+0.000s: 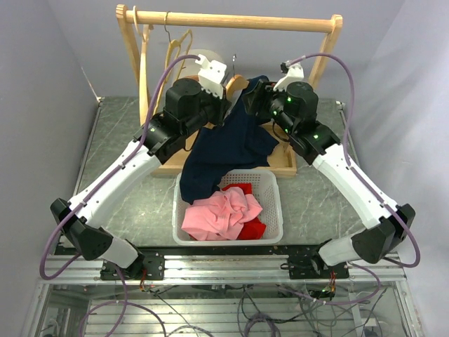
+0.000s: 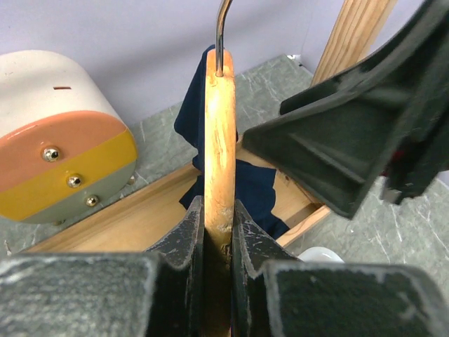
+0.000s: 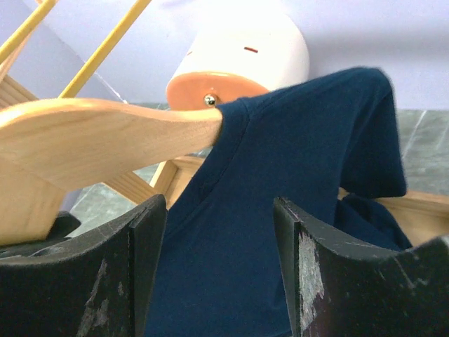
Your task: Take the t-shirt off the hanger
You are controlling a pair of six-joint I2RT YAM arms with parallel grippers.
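Observation:
My right gripper's fingers are wide open in front of the fabric. The t-shirt (image 1: 224, 147) would stay hanging over the hanger's end if I lifted my right gripper now.
A wooden hanger (image 2: 219, 140) with a metal hook stands edge-on between the fingers of my left gripper (image 2: 218, 225), which is shut on its lower end. In the top view that gripper (image 1: 226, 90) holds the hanger (image 1: 237, 83) under the rack's rail. The navy t-shirt (image 1: 224, 147) hangs from one end of the hanger and drapes down over the basket's rim. In the right wrist view the shirt's neck (image 3: 280, 210) is hooked over the hanger's tip (image 3: 105, 140). My right gripper (image 3: 219, 217) is open, its jaws wide apart just in front of the fabric.
A wooden rack (image 1: 231, 21) with spare hangers stands at the back on a wooden base. A white basket (image 1: 277, 203) in front holds pink cloth (image 1: 221, 210) and red cloth (image 1: 242, 189). A white, orange and yellow cylinder (image 2: 63, 154) sits behind the hanger.

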